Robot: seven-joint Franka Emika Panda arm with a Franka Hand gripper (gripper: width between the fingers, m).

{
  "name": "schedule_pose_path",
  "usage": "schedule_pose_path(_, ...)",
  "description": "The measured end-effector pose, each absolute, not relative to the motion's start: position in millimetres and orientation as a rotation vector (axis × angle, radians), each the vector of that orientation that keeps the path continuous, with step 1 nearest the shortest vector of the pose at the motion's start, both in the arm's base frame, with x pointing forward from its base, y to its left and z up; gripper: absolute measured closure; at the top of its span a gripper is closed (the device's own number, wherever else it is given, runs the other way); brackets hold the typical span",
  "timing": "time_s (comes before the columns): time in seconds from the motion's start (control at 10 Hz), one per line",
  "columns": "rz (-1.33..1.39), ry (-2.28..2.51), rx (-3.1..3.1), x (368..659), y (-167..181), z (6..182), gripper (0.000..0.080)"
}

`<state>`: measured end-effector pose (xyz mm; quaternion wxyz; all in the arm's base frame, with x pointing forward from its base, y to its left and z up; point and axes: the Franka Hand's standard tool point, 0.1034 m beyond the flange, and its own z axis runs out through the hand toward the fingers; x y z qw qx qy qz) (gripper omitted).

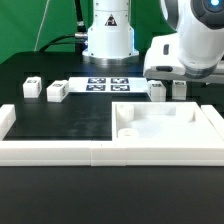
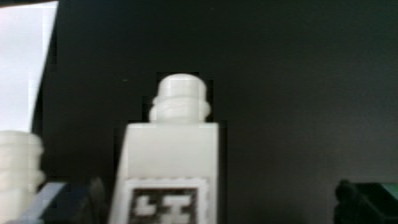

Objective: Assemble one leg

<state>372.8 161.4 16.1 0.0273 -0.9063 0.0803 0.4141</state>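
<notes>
My gripper takes hold of the white leg by its tagged squarish body (image 1: 179, 90) next, which leaves the leg's screw tip free to enter the panel (image 1: 190, 122).
In the wrist view a white squarish leg (image 2: 173, 150) with a screw tip and a black-and-white tag lies flat on the black table. It is between my open gripper (image 2: 214, 205) jaws, nearer one dark finger (image 2: 63, 203) than the other, and nothing is gripped. A second leg (image 2: 15, 165) lies beside it. In the exterior view the gripper (image 1: 167, 82) hangs low over two legs (image 1: 157, 90) (image 1: 180, 88) behind the white panel (image 1: 190, 122). Its fingertips are hard to make out there.
Two more legs (image 1: 30, 86) (image 1: 56, 92) lie at the exterior view's left. The marker board (image 1: 108, 83) lies in front of the robot base. A white U-shaped barrier (image 1: 50, 152) runs along the front and left edges.
</notes>
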Motion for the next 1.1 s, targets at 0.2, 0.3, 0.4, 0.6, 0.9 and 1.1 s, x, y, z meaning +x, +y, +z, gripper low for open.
schedule_pose_path(0.2,1.27,0.258,-2.8,373.2,157.7,11.8,0.0151)
schedule_pose_path(0.3,1.273,0.261,-2.8,372.3,156.8,11.0,0.0151)
schedule_pose_path(0.4,1.275,0.266,-2.799,372.0,155.1,10.3,0.0151)
schedule_pose_path(0.6,1.273,0.276,-2.797,373.2,152.2,10.2,0.0151)
schedule_pose_path(0.9,1.273,0.278,-2.798,373.4,152.1,10.3,0.0513)
schedule_pose_path(1.1,1.273,0.278,-2.798,373.4,152.1,10.3,0.0512)
